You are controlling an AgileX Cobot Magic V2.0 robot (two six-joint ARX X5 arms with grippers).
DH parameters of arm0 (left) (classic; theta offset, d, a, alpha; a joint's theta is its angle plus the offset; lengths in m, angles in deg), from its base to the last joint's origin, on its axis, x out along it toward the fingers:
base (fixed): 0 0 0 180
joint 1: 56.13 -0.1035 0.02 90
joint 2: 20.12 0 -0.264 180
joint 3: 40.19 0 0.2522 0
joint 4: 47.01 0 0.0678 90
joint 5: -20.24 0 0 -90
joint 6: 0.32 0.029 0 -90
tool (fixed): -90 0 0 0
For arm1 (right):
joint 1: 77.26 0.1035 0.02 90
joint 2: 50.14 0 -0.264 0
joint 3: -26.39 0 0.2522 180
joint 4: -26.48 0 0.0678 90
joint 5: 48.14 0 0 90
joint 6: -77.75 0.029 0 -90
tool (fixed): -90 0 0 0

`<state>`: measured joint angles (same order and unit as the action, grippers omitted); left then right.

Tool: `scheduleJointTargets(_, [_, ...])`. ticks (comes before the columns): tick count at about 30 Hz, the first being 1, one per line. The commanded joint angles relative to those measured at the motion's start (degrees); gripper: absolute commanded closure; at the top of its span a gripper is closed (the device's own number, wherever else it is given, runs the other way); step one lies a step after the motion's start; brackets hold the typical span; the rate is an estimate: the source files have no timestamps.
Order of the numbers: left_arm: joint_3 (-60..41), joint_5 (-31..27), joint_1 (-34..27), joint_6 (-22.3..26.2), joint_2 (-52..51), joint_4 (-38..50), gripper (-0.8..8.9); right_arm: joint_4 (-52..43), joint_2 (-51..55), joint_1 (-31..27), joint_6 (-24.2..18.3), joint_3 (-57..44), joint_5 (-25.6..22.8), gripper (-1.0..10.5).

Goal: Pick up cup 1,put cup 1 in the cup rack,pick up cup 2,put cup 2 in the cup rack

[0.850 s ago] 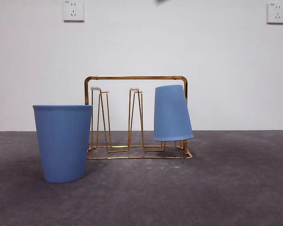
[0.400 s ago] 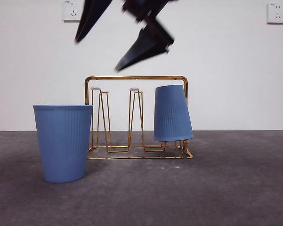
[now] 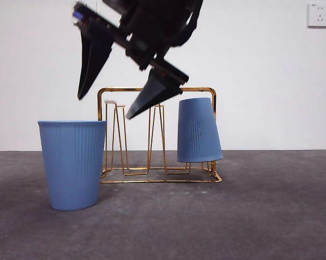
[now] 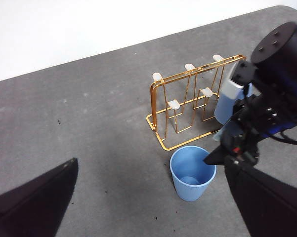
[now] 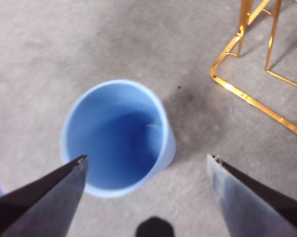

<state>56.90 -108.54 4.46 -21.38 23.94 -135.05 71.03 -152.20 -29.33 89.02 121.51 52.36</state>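
Observation:
My right gripper grabs the upright cup by its rim (image 3: 103,122) next, since the upright cup's body (image 3: 72,165) is broad and round and its side thin.
A gold wire cup rack (image 3: 156,90) (image 4: 197,70) (image 5: 252,101) stands mid-table. One ribbed blue cup (image 3: 198,131) (image 4: 226,101) hangs upside down over the rack's right-hand prongs in the front view. The other blue cup (image 3: 72,165) (image 4: 191,173) (image 5: 116,138) stands upright on the table, in front of the rack's left end. My right gripper (image 3: 104,108) (image 5: 147,158) hovers open just above this upright cup, its jaws astride one side of the rim and touching nothing. Held high and far back, my left gripper (image 4: 150,165) is open and empty.
The table is a dark grey mat (image 3: 260,216) against a white wall. A wall socket (image 3: 319,14) sits at the upper right. The rack's left and middle prongs (image 3: 119,135) carry nothing. In the left wrist view the right arm (image 4: 276,74) covers part of the rack's end.
The right arm has come down from the top of the front view, from out of sight to just above the upright cup. Cups and rack have not moved.

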Motion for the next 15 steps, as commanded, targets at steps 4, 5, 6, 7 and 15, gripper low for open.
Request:
scheduleJointTargets(4, [-0.22,0.24,0.20,-0.48,-0.20,0.02,3.13,-1.46,-3.17,0.15,2.25,-0.24,-0.22,5.4])
scheduleJointTargets(5, [-0.22,0.24,0.28,-0.50,-0.20,0.02,3.13,-1.62,-3.48,0.15,2.29,-0.24,-0.68,5.4])
scheduleJointTargets(6, [-0.22,0.24,0.46,-0.55,-0.20,0.07,3.13,-1.95,-3.76,0.26,2.36,-0.24,-1.18,5.4])
scheduleJointTargets(7, [-0.22,0.24,0.63,-0.63,-0.20,0.07,3.13,-2.23,-3.93,0.31,2.58,-0.24,-1.57,5.4])
scheduleJointTargets(15, [-0.22,0.37,2.62,-1.92,-0.20,0.22,3.13,-4.09,-5.51,0.48,3.43,-0.24,-2.36,7.0])
